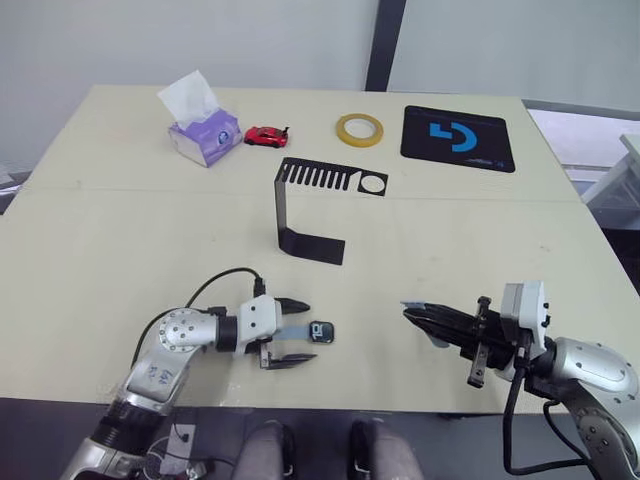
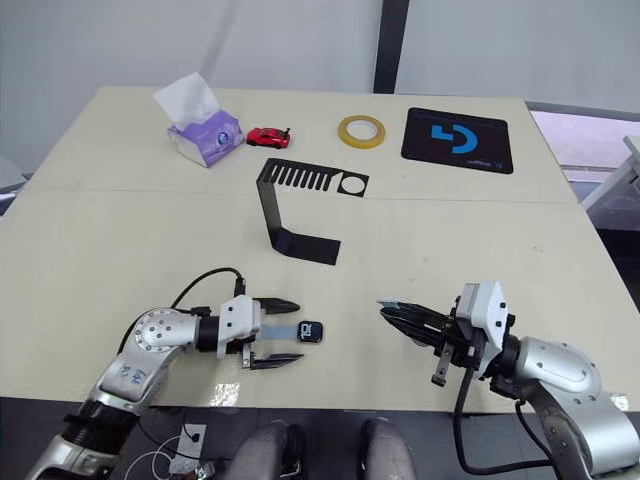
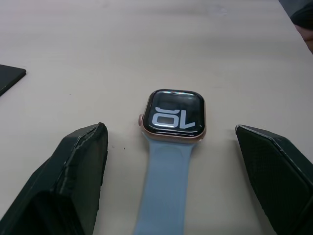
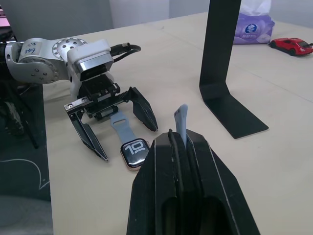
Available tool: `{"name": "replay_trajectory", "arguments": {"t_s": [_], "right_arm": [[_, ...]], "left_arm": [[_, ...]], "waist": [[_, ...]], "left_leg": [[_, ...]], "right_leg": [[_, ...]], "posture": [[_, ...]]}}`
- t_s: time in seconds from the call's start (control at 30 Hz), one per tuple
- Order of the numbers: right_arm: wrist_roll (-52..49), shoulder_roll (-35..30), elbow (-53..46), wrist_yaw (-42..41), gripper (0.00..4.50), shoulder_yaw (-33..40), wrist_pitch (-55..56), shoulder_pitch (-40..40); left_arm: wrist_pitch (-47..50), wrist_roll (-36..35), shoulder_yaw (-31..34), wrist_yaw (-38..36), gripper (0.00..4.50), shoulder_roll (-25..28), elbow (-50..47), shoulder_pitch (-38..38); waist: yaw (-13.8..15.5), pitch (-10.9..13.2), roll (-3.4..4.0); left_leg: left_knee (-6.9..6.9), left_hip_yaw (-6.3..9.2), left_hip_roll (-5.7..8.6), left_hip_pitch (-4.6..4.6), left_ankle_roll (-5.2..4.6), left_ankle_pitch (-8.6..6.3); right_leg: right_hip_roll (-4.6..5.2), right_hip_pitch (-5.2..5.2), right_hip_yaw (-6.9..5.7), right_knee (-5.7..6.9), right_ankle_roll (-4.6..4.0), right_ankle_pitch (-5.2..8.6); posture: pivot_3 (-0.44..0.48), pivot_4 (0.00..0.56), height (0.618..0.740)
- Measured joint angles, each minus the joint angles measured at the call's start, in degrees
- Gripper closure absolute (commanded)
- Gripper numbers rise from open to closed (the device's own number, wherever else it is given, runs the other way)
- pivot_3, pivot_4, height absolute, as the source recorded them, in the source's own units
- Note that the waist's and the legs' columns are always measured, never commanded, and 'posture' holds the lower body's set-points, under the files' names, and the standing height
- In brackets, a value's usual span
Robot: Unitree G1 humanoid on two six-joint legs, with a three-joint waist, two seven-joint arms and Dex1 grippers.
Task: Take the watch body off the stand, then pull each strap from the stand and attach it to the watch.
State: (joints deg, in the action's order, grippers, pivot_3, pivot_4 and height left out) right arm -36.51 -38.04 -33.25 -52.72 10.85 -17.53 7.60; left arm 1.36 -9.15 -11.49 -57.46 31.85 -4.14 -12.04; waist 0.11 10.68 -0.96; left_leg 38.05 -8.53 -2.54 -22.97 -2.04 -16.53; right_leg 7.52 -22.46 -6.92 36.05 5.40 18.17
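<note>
I will attach the second strap (image 1: 413,304), and for that I will next use my left gripper to grab the watch body by the sides of its case (image 1: 321,332).
The watch body (image 3: 175,117) lies flat on the table with one pale blue strap (image 3: 164,186) attached to it. My left gripper (image 1: 305,331) is open, one finger on each side of that strap, the watch body just beyond the fingertips (image 3: 80,161). Further right, my right gripper (image 1: 408,310) is shut on the second pale blue strap (image 4: 181,122), whose end sticks up between the fingers, a short way from the watch body (image 4: 134,149). The black stand (image 1: 282,205) stands behind at mid-table, its slotted top plate (image 1: 330,177) bare.
Along the far edge are a purple tissue pack (image 1: 205,135), a red toy car (image 1: 266,135), a yellow tape roll (image 1: 359,129) and a black mat with a blue logo (image 1: 458,138). Both grippers work close to the table's near edge.
</note>
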Motion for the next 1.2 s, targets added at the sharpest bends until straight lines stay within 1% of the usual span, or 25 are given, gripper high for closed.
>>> {"name": "replay_trajectory", "arguments": {"t_s": [0.2,0.37,0.57,0.67,0.7,0.73,0.8,0.83,1.1,1.2], "right_arm": [[0.05,0.43,0.11,-0.02,4.5,-1.32,0.03,-0.17],[0.06,0.43,0.23,-0.08,4.5,-1.37,0.06,-0.33],[0.12,0.44,0.23,0.13,4.5,-1.37,0.06,-0.24],[0.16,0.49,0.23,0.29,4.5,-1.37,0.06,-0.17],[0.19,0.49,0.23,0.32,4.5,-1.37,0.06,-0.17],[0.29,0.49,0.23,0.37,4.5,-1.37,0.06,-0.17],[0.51,0.5,0.23,0.45,4.5,-1.37,0.07,-0.17],[0.56,0.51,0.23,0.49,4.5,-1.37,0.07,-0.18],[0.63,0.6,0.23,0.65,4.5,-1.39,0.09,-0.24],[0.67,0.63,0.23,0.66,4.5,-1.5,0.11,-0.45]], "left_arm": [[0.44,0.3,-1.21,0.32,0.07,-1.87,0.13,-0.96],[0.54,1.28,-1.9,0.48,0.07,-2.42,0.91,-3.37],[0.58,1.66,-2.15,0.51,0.07,-2.59,2.38,-3.37],[0.58,1.8,-2.56,0.43,0.9,-2.57,2.38,-3.11],[0.58,1.86,-2.65,0.42,1.3,-2.57,2.42,-3.01],[0.57,1.93,-2.71,0.41,1.86,-2.57,2.49,-2.97],[0.52,2.03,-2.7,0.41,2.78,-2.54,2.62,-2.97],[0.44,2.11,-2.69,0.42,2.87,-2.53,2.64,-2.98],[-1.47,2.43,-2.61,0.34,2.87,-2.55,3.63,-3.0],[-2.39,1.11,-2.27,-0.28,2.87,-2.62,4.72,-3.18]], "waist": [[0.03,0.0,0.0],[-0.01,0.0,0.0],[-0.03,0.0,0.0],[-0.03,0.0,0.0],[-0.01,0.0,0.0],[-0.01,0.0,0.0],[-0.02,0.0,0.0],[-0.02,0.0,0.0],[-0.03,0.0,0.0],[-0.05,0.0,0.0]], "left_leg": [[0.0,0.0,0.01,-0.01,-0.01,-0.01],[0.01,-0.01,0.01,-0.01,-0.01,0.0],[0.01,-0.01,0.01,-0.01,-0.01,0.0],[0.01,-0.01,0.01,-0.01,-0.01,0.0],[0.01,0.0,0.01,-0.01,-0.01,0.0],[0.01,0.0,0.01,-0.01,-0.01,0.0],[0.01,-0.01,0.01,-0.01,-0.01,0.0],[0.01,-0.01,0.01,-0.01,-0.01,0.0],[0.01,0.0,0.01,0.0,-0.01,0.0],[0.01,0.0,0.0,0.01,-0.01,0.0]], "right_leg": [[0.0,0.0,0.0,0.01,0.0,0.0],[-0.01,-0.01,0.0,0.01,0.0,0.0],[-0.02,-0.01,0.0,0.01,0.0,0.0],[-0.02,-0.01,0.0,0.01,0.0,0.0],[-0.01,-0.01,0.0,0.01,0.0,0.0],[-0.01,-0.01,0.0,0.01,0.0,0.0],[-0.01,-0.01,0.0,0.01,0.0,0.0],[-0.01,-0.01,0.0,0.01,0.0,0.0],[-0.01,0.0,0.01,0.02,0.0,0.0],[-0.01,-0.01,0.01,0.03,0.0,0.0]], "posture": [[0.0,0.15,0.74],[0.0,0.15,0.74],[0.0,0.15,0.74],[0.0,0.15,0.74],[0.0,0.15,0.74],[0.0,0.15,0.74],[0.0,0.15,0.74],[0.0,0.15,0.74],[0.0,0.15,0.74],[0.0,0.15,0.74]]}}
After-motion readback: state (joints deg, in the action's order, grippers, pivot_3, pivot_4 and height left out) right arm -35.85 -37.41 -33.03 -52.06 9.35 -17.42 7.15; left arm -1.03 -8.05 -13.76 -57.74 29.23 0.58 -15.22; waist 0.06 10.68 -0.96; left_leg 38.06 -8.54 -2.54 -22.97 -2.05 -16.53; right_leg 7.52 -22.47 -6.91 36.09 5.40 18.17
